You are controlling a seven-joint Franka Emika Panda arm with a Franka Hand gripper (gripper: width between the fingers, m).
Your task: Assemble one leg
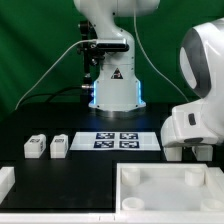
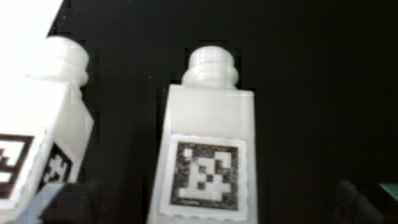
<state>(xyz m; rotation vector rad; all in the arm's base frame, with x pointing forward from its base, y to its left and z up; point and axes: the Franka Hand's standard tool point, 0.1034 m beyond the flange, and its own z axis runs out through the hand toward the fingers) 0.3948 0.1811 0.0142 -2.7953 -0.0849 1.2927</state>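
Note:
The gripper picks up the white leg by its tagged body [image 2: 206, 178] next, leaving its rounded peg free to enter the tabletop's corner socket.
In the wrist view a white leg [image 2: 210, 140] with a rounded peg end and a black-and-white tag lies on the black table, between my fingers. One dark finger [image 2: 59, 200] and the other [image 2: 366, 196] stand apart from its sides. My gripper [image 2: 214, 203] is open and holds nothing. A second leg [image 2: 47, 125] lies beside the first. In the exterior view two more legs [image 1: 36, 146] [image 1: 60, 146] lie at the exterior view's left. My gripper [image 1: 188, 152] is low at the exterior view's right, and the arm partly hides the legs below it.
The marker board [image 1: 120, 140] lies in the middle of the table. The large white tabletop [image 1: 132, 176] with corner sockets lies at the front. A white part [image 1: 5, 181] sits at the front left edge. The robot base [image 1: 112, 90] stands behind.

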